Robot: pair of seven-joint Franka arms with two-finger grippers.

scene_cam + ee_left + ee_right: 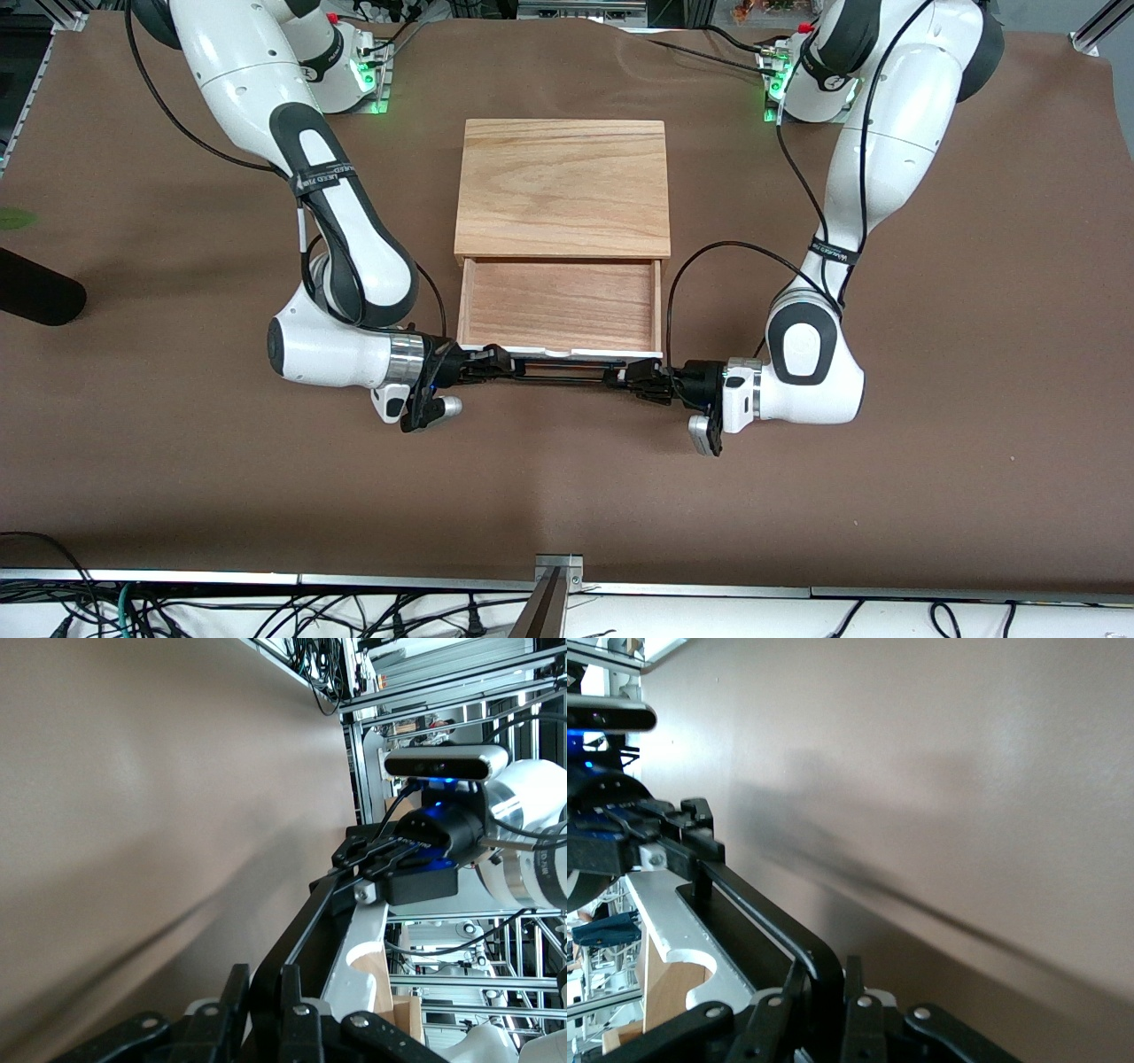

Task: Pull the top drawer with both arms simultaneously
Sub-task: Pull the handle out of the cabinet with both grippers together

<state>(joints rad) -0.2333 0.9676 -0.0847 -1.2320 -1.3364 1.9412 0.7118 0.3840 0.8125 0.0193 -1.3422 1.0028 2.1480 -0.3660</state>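
My right gripper holds the black wire handle (563,372) on the pulled-out drawer's white front panel (555,352). The handle would stay there, so I need to open my right gripper.
The top drawer (560,306) stands pulled out of the wooden cabinet (563,186), its light wood floor bare. Its white front panel (560,354) faces the front camera and carries the black wire handle (563,372). My right gripper (492,363) is shut on the handle's end toward the right arm's side. My left gripper (633,379) is shut on the handle's other end. In the left wrist view my left gripper (264,1001) pinches the handle (310,921), with the right gripper (372,859) farther along it. In the right wrist view my right gripper (824,992) pinches the handle (753,904).
The brown table cover (567,478) stretches around the cabinet. A dark rounded object (35,297) lies at the table's edge toward the right arm's end. A metal bracket (558,567) sits at the table's near edge. Cables hang from both arms.
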